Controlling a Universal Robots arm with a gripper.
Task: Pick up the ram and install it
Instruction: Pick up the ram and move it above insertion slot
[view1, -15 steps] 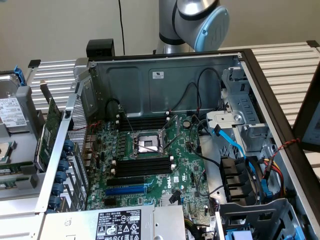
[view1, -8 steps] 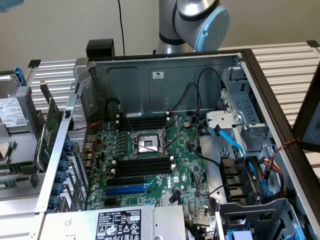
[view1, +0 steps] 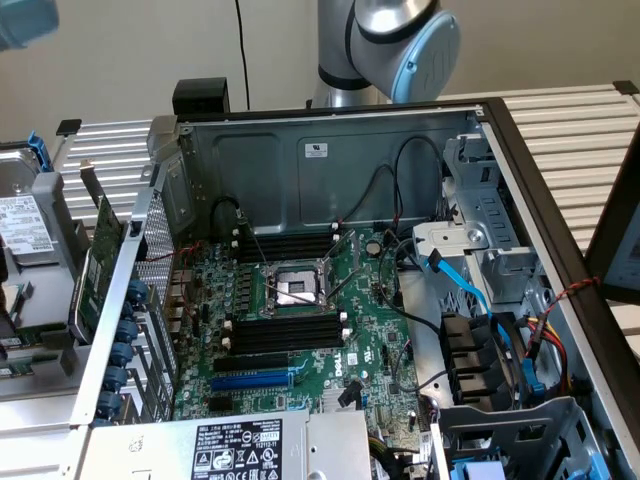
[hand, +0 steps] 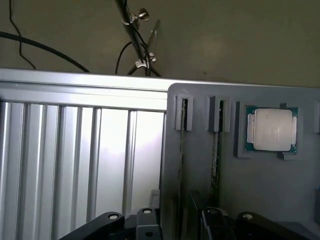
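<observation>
My gripper needs to take hold of the ram next by its exposed upper edge near the middle, because the grey holder's slot (hand: 184, 113) is around the ram's end.
In the wrist view a grey holder (hand: 260, 185) carries two thin sticks standing on edge in its slots. One ram (hand: 182, 150) lies in line with the gap between my fingers, and a second ram (hand: 215, 155) stands beside it. My gripper (hand: 177, 226) hovers over them, open, with black fingertips (hand: 145, 220) on either side and nothing between them. In the exterior view the motherboard (view1: 370, 310) lies in the open case with black memory slots (view1: 285, 330) beside the processor socket (view1: 295, 288).
A processor chip (hand: 272, 129) rests in a pocket of the holder. A ribbed metal table (hand: 75, 160) adjoins the holder. In the case, black cables (view1: 400, 250), blue cables (view1: 470, 290), a power supply (view1: 240, 450) and drive cage (view1: 480, 250) crowd the motherboard. A green card (view1: 103, 250) stands outside the case at the exterior view's left.
</observation>
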